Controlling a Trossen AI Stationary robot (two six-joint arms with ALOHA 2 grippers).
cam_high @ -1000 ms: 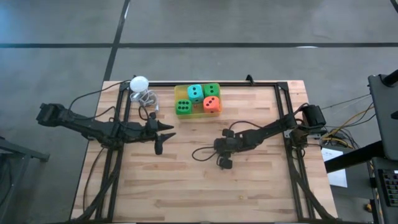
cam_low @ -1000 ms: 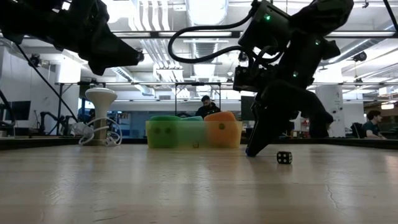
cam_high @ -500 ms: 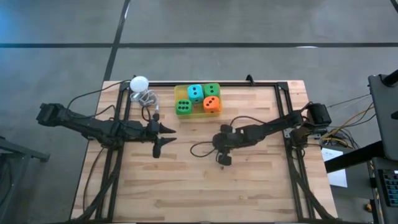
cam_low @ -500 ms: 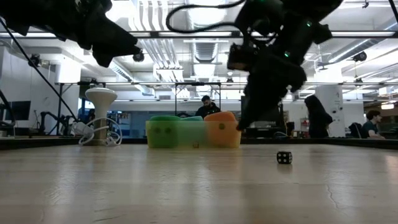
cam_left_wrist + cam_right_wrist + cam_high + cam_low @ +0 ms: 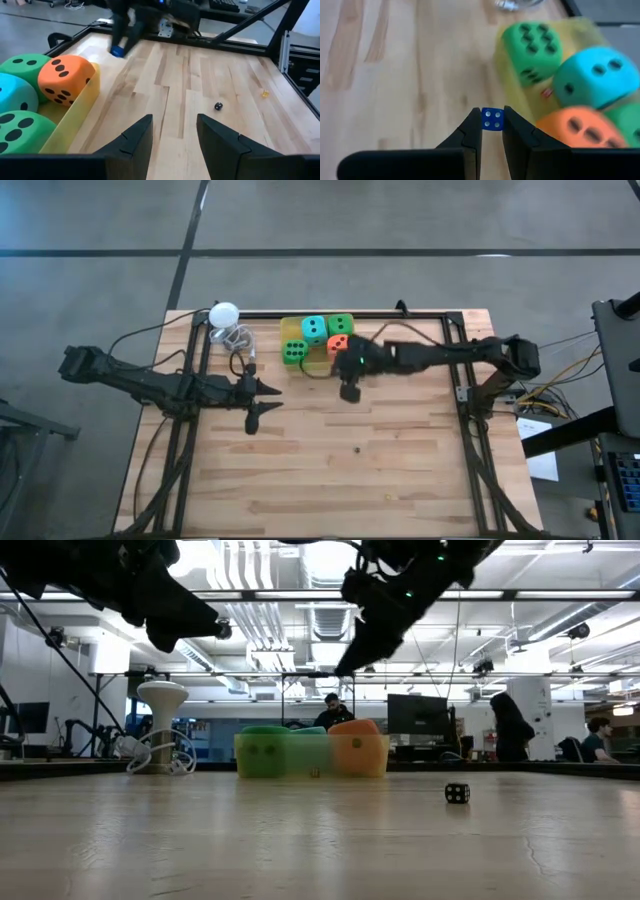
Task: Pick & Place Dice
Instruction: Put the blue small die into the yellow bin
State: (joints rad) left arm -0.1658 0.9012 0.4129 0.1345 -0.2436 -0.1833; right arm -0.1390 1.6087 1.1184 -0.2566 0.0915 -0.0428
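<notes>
My right gripper should hold the tiny blue die until it has moved about 12 cm across, over the yellow tray (image 5: 303, 367), and about 5 cm down, and only then let go; over bare wood, it would miss.
Four big soft dice sit in a yellow tray (image 5: 303, 367) at the far middle: two green (image 5: 294, 352) (image 5: 341, 324), one teal (image 5: 314, 329), one orange (image 5: 336, 343). My right gripper (image 5: 492, 121) hovers beside the tray's near right corner, shut on a tiny blue die (image 5: 492, 119), which also shows in the left wrist view (image 5: 116, 51). A tiny black die (image 5: 356, 448) lies on the bare wood. My left gripper (image 5: 262, 404) waits open above the table's left half, nothing between its fingers. My right gripper pinches the tiny blue die by two opposite faces (image 5: 483, 119) between its two fingertips. The fingers slant down from the table's right side. The die is lifted clear of the table, its four-pip face toward the wrist camera.
A white round-topped pedestal with a solid stem (image 5: 224, 314) sits at the far left corner, left of the tray. A small yellow bit (image 5: 390, 498) lies near the front edge. A dark metal frame (image 5: 420, 315) borders the table. Bare wood spreads across the near half.
My right gripper has risen from the table near the black die and swung toward the far edge, ending beside the tray. It has stayed shut. The black die has kept its place on the wood.
</notes>
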